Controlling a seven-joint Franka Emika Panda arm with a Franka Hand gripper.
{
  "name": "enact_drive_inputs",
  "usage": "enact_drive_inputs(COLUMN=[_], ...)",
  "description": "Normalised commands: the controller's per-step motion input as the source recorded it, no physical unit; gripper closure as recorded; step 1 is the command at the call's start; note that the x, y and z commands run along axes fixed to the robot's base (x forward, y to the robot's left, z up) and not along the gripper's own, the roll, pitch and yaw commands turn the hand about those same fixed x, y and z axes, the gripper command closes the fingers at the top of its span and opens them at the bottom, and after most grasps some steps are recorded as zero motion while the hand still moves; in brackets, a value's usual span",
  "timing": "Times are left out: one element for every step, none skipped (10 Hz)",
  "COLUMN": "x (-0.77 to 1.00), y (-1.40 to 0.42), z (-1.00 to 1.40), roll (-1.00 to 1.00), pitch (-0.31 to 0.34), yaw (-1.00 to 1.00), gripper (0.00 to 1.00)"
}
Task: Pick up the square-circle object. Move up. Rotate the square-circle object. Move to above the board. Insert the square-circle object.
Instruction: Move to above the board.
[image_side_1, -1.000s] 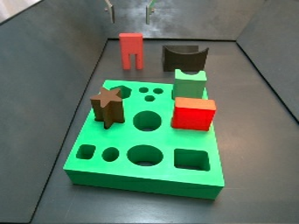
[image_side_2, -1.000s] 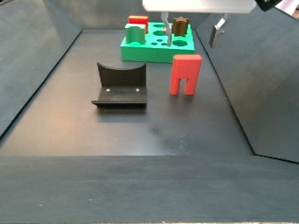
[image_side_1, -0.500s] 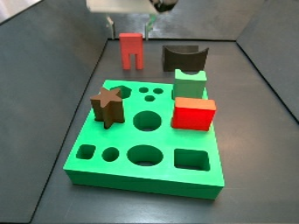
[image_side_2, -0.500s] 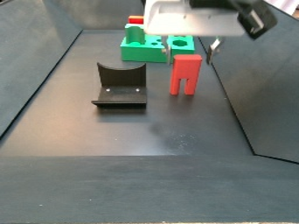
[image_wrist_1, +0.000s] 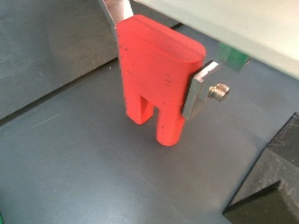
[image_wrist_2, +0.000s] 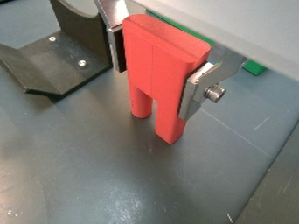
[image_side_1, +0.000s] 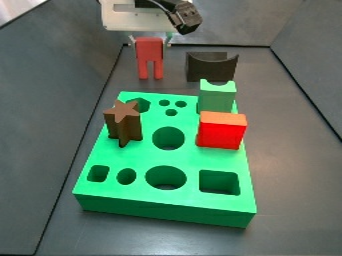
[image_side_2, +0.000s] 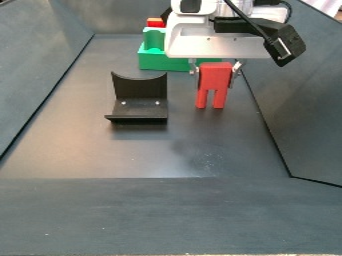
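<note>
I am already holding the square-circle object with my gripper by its blocky top, so the object's two legs stay free to go into the board.
The square-circle object is a salmon-red piece that stands upright on its two legs on the dark floor, beyond the far end of the board. It also shows in a side view and in both wrist views. My gripper has come down over its top. In both wrist views the gripper holds the blocky top, one silver finger pressed against each side, jaws closed on it. The piece rests on the floor.
The fixture stands beside the piece and shows in a wrist view. On the board sit a dark brown star, a red cube and a small green block. Grey walls enclose the floor.
My gripper has come down from above and now sits around the top of the square-circle object. The piece and the other things have not moved.
</note>
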Motion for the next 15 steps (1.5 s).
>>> enact_drive_inputs(x=[-0.2,-0.2,-0.17,-0.16,-0.14,-0.14,-0.13,-0.12,-0.12,-0.11,-0.1,-0.09,-0.05,-0.03,0.0], y=[-0.13,-0.12,-0.11,-0.1,-0.1,-0.1,-0.09,-0.09,-0.08,-0.07,-0.07,-0.06,-0.04,-0.02,-0.01], z=[1.0,1.0,1.0,1.0,1.0,1.0,1.0,1.0,1.0,1.0,1.0,0.9,0.67,0.5,0.27], roll=[0.24,0.25,0.25,0.26,0.26,0.25,0.23,0.2,0.18,0.17,0.16,0.16,0.15,0.15,0.15], pitch=[-0.118,-0.104,-0.053,-0.004,0.041,0.051,0.044,0.033,0.022,0.018,0.016,0.019,0.028,0.04,0.062], yaw=[0.25,0.21,0.13,0.1,0.07,0.06,0.05,0.05,0.05,0.04,0.05,0.05,0.05,0.04,0.04], gripper=[1.0,1.0,1.0,1.0,1.0,1.0,1.0,1.0,1.0,1.0,1.0,1.0,1.0,1.0,1.0])
